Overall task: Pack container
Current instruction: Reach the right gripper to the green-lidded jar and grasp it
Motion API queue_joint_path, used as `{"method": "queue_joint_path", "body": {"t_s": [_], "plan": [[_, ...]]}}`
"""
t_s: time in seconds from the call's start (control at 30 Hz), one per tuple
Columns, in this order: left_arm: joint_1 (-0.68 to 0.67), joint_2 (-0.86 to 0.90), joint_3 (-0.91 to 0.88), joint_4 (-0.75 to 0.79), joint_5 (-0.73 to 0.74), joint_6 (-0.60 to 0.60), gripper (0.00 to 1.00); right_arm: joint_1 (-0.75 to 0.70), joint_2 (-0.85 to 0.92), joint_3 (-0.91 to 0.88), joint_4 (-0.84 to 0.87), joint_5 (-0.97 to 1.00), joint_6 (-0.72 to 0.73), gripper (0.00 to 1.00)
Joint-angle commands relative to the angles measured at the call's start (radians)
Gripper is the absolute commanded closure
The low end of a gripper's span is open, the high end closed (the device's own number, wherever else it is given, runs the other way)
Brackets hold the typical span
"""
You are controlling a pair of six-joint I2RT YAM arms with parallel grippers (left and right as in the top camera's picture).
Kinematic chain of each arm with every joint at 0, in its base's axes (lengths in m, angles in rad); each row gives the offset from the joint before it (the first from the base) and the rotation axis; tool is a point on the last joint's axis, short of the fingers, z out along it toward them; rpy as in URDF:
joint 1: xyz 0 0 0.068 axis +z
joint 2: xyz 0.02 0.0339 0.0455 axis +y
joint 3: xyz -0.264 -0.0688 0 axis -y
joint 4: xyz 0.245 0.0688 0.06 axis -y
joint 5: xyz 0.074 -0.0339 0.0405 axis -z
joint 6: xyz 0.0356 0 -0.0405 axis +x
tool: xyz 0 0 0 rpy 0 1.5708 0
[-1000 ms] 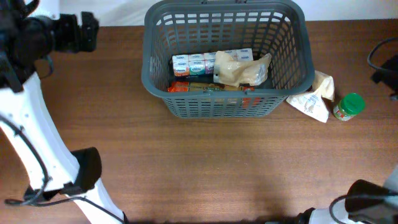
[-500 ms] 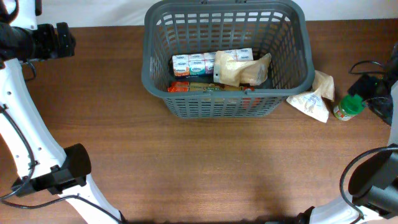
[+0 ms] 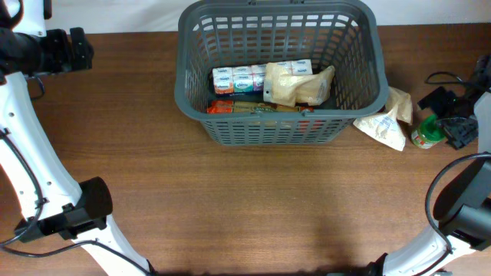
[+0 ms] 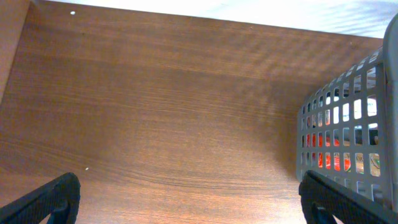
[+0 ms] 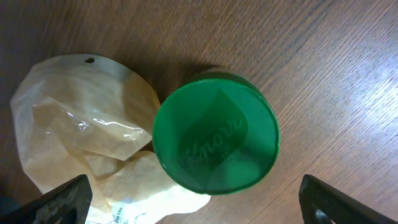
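Observation:
The green-lidded jar needs its base free to be set upright inside the container (image 3: 184, 84), so the robot's right gripper should next grab it from above across its lid end (image 3: 433, 129).
The dark grey container (image 3: 184, 84) stands at the back middle of the table and holds a row of small cartons (image 3: 249, 75), a tan bag (image 3: 301, 87) and a red packet (image 3: 222, 107); its slotted side also shows in the left wrist view (image 4: 367, 106). A green-lidded jar (image 3: 424, 133) stands right of it, next to a pale paper bag (image 3: 387, 121). My right gripper (image 3: 451, 115) hovers over the jar, open, with the green lid (image 5: 214, 140) and the paper bag (image 5: 87, 137) between its fingers (image 5: 193, 202). My left gripper (image 3: 83, 48) is open and empty at the far left (image 4: 186, 199).
The table's back edge meets a white surface (image 4: 249, 9) behind the container. A black cable (image 3: 445, 77) loops at the far right.
My right gripper has come in from the right edge and now sits over the green-lidded jar. The left arm drew back to the far left within the last second and has held still since.

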State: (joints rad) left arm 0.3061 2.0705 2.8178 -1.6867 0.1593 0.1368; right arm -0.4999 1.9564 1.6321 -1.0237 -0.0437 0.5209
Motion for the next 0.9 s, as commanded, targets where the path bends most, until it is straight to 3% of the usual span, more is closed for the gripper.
{"method": "queue_joint_path", "body": {"t_s": [0.0,0.87], "plan": [[0.003,-0.008,-0.004,-0.001,-0.003,-0.009,0.01,-0.029,0.010,-0.003,0.015,-0.004,0.019,0.01],[0.003,-0.008,-0.004,-0.001,-0.003,-0.009,0.01,-0.060,0.139,-0.004,0.058,-0.013,0.019,0.01]]}}
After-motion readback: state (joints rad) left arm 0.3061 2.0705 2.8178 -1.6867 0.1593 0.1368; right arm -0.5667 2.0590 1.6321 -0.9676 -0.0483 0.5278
